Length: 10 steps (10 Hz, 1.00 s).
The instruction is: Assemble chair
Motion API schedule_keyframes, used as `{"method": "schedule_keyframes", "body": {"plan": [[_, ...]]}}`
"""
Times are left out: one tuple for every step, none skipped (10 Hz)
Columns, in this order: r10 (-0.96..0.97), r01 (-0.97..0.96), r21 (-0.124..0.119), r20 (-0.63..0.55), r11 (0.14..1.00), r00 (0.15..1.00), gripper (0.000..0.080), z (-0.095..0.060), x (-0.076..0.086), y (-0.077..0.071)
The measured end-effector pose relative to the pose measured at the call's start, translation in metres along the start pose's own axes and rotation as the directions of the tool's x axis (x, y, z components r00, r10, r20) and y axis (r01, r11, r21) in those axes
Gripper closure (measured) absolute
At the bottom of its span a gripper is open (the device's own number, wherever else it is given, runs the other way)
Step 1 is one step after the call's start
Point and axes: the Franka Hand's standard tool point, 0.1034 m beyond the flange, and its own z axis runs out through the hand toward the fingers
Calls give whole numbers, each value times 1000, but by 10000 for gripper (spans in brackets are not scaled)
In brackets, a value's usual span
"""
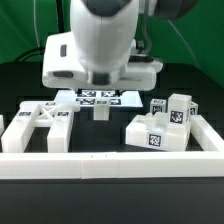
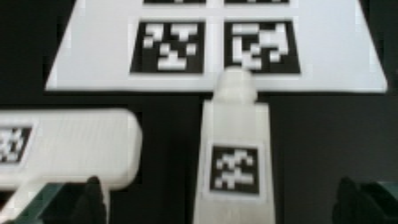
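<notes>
The post near the marker board [image 1: 100, 97] is below my gripper's wide-open fingers, so they would miss it if I closed now. My gripper should come down first, then close on the post.
In the wrist view a white chair post [image 2: 231, 140] with a small tag lies lengthwise on the black table, its narrow end touching the marker board [image 2: 107, 50]. My gripper [image 2: 214, 205] is open above it. One dark finger [image 2: 63, 205] and the other finger stand wide apart on either side of the post, clear of it. A second white chair piece [image 2: 63, 145] lies beside the post, close to that finger. In the exterior view the gripper [image 1: 100, 88] hangs low over the post [image 1: 100, 112], just in front of the marker board [image 1: 100, 97].
A cross-braced chair side [image 1: 40, 125] lies at the exterior view's left. A cluster of tagged white chair blocks [image 1: 165, 125] stands at the right. The long low white border rail [image 1: 110, 162] runs along the front and up both sides.
</notes>
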Motion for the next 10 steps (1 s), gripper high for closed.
{"method": "schedule_keyframes", "body": {"plan": [[23,-22,-4,93,1000,995,150,8,5,0],[24,-25,10,82,1000,996,150,7,14,-2],[26,-27,14,78,1000,997,150,6,13,-2],[27,-28,12,80,1000,996,150,7,13,-1],[27,-28,13,80,1000,996,150,7,13,0],[28,-29,13,80,999,996,150,7,13,0],[26,-27,14,80,1000,996,150,7,13,0],[-9,7,24,74,1000,997,150,6,13,-3],[-27,24,63,53,998,998,150,2,15,-8],[-6,2,87,42,996,999,150,0,15,-8]]}}
